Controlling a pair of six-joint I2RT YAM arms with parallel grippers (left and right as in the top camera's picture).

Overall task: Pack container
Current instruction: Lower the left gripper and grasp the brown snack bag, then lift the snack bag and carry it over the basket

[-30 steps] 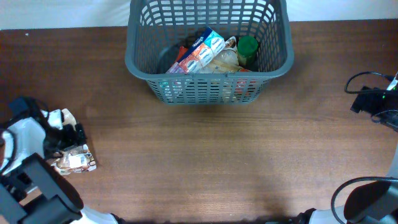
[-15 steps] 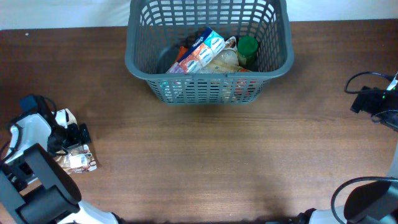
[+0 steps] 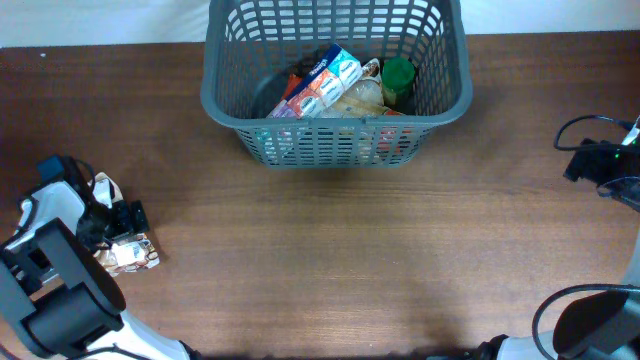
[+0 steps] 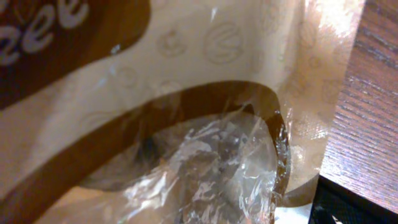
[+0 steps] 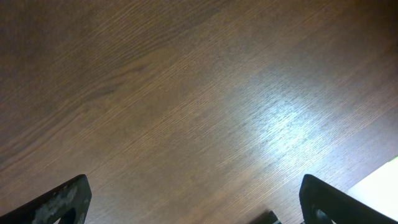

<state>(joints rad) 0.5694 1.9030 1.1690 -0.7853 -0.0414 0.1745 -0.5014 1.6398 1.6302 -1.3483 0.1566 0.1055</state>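
The snack packet lies between my left gripper's fingers, one finger beyond the packet's edge, so it is time to close now. Closing now would catch the packet.
The container (image 3: 335, 118), a dark grey lattice basket, stands at the back middle of the table. It holds a blue, white and red carton (image 3: 320, 82), a clear bag (image 3: 357, 98) and a green-capped item (image 3: 398, 74). At the left edge, a tan and brown snack packet (image 3: 128, 254) lies on the table. My left gripper (image 3: 118, 222) is down on it with its jaws wide. The packet (image 4: 186, 106) fills the left wrist view, pressed close to the camera. My right gripper (image 5: 199, 205) hovers open over bare wood, with nothing between its fingers.
The right arm and its black cables (image 3: 600, 160) sit at the table's right edge. A white wall or cloth runs behind the basket. Brown wooden tabletop (image 3: 350, 250) stretches between the packet and the basket.
The left arm has shifted slightly to the right and settled onto the packet, which has moved a little with it. The right arm and the basket have not moved.
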